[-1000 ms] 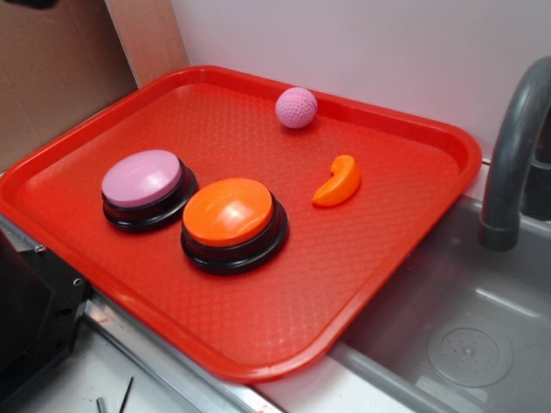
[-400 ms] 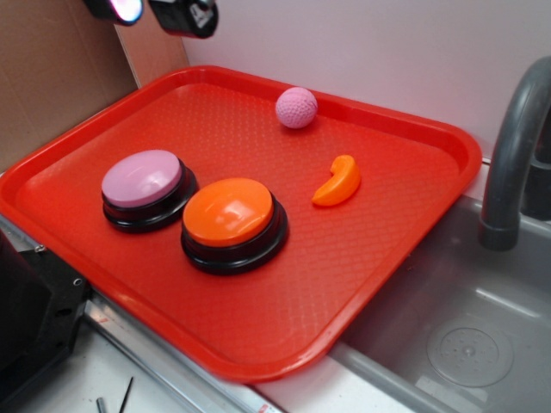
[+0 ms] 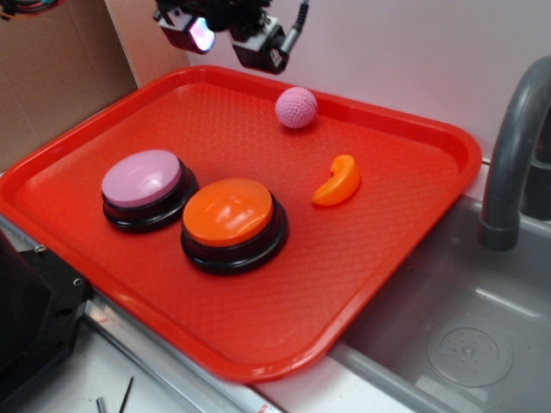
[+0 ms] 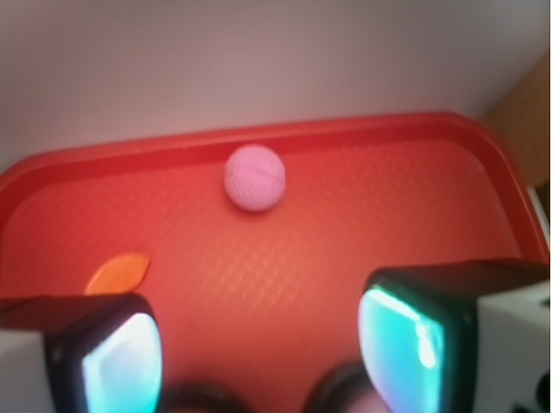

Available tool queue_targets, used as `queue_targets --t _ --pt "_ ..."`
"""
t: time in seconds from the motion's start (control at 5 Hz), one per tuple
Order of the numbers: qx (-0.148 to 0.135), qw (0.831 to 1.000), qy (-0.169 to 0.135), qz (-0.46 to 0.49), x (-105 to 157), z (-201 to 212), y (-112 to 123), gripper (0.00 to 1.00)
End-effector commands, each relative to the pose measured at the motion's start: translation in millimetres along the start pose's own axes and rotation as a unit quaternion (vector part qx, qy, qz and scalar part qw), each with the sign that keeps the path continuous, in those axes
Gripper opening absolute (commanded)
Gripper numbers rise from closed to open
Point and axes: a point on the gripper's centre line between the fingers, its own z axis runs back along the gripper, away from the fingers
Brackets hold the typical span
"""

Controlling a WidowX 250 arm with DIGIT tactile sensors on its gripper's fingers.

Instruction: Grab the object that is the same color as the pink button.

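My gripper should next grab the ball by its two sides facing along the tray's rim (image 3: pixel 297 108), because the tray's raised rim (image 3: pixel 334 107) is close behind the ball.
The small pink dimpled ball (image 3: pixel 296 107) (image 4: pixel 254 177) lies near the far rim of the red tray (image 3: pixel 405 241). The pink button (image 3: pixel 143 188), lilac-topped on a black base, stands at the tray's left. My gripper (image 3: pixel 225 34) (image 4: pixel 263 353) hovers high over the tray's far left corner, to the left of the ball and well above it. It is open, with only bare tray between its two glowing pads (image 4: pixel 120 366). In the wrist view the ball lies ahead of the jaws, slightly left of centre.
An orange-topped button (image 3: pixel 232 222) stands beside the pink one. An orange crescent piece (image 3: pixel 338 181) (image 4: pixel 118 271) lies right of centre. A grey sink (image 3: pixel 469 335) and faucet (image 3: pixel 515 146) are to the right. A white wall runs behind the tray, and a cardboard panel (image 3: pixel 52 77) at left.
My gripper has come into view at the top left and moved right and lower toward the ball. The ball, the buttons and the crescent have not moved.
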Motion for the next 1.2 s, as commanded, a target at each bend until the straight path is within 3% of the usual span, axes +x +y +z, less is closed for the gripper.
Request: queue_targets --t 0.0,0.4,0.8,1.0 --pt "0.005 1.000 -0.022 0.018 26 -36 11 1.00" --pt "0.019 1.000 -0.002 0.025 51 -82 13 1.00" --pt "0.041 0.999 0.023 0.014 58 -113 10 1.00" --pt "0.051 0.998 0.027 0.028 55 -116 17 0.00"
